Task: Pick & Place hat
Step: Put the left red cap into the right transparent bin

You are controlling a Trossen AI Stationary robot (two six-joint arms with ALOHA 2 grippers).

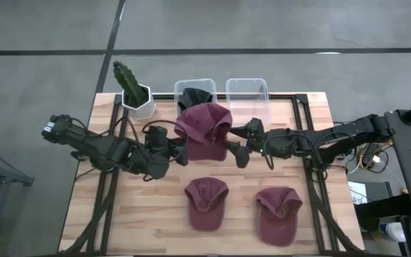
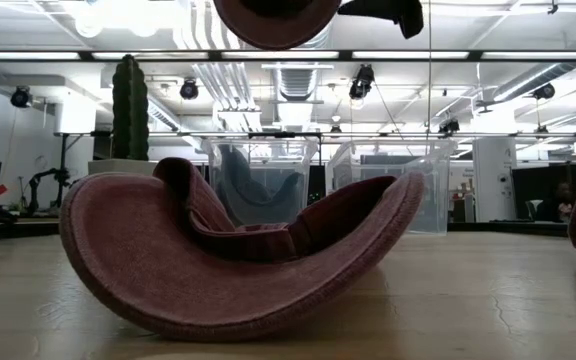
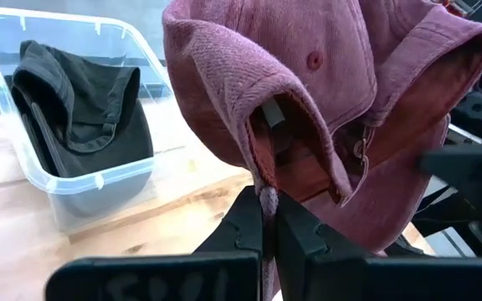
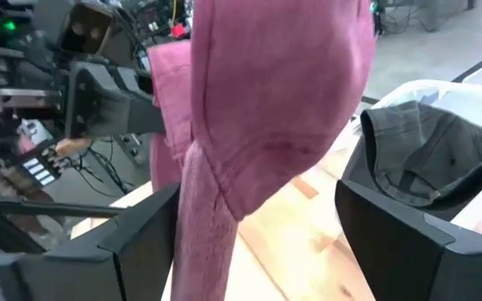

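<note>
The maroon hat should go in a bin, so next my right gripper will grab it by its hanging rim edge (image 4: 203,221).
A maroon corduroy hat (image 1: 204,125) hangs in the air between my two grippers, in front of the bins; the low view shows it high above the table (image 2: 278,20). My left gripper (image 1: 180,151) is at its left side, shut on its edge (image 3: 268,221). My right gripper (image 1: 235,146) is at its right side, open, with a hanging part of the hat (image 4: 203,209) between its spread fingers (image 4: 258,196), close to one of them. Two more maroon hats (image 1: 207,203) (image 1: 278,214) lie on the near half of the table. My left gripper pinches the hat's lower rim edge (image 3: 265,196) between its two shut fingers, coming level from the table's left. The hat is lifted clear of the table and rises above and beyond the fingers, its inside and strap buckle (image 3: 360,150) turned toward the wrist camera. My right gripper has the hat's hanging part next to one finger (image 4: 145,234); I cannot tell whether they touch.
Two clear bins stand at the far edge: the left one (image 1: 195,87) holds a dark hat (image 3: 82,100), the right one (image 1: 247,91) shows nothing inside. A potted cactus (image 1: 134,89) stands at the far left corner. Bare wood lies at the near left.
</note>
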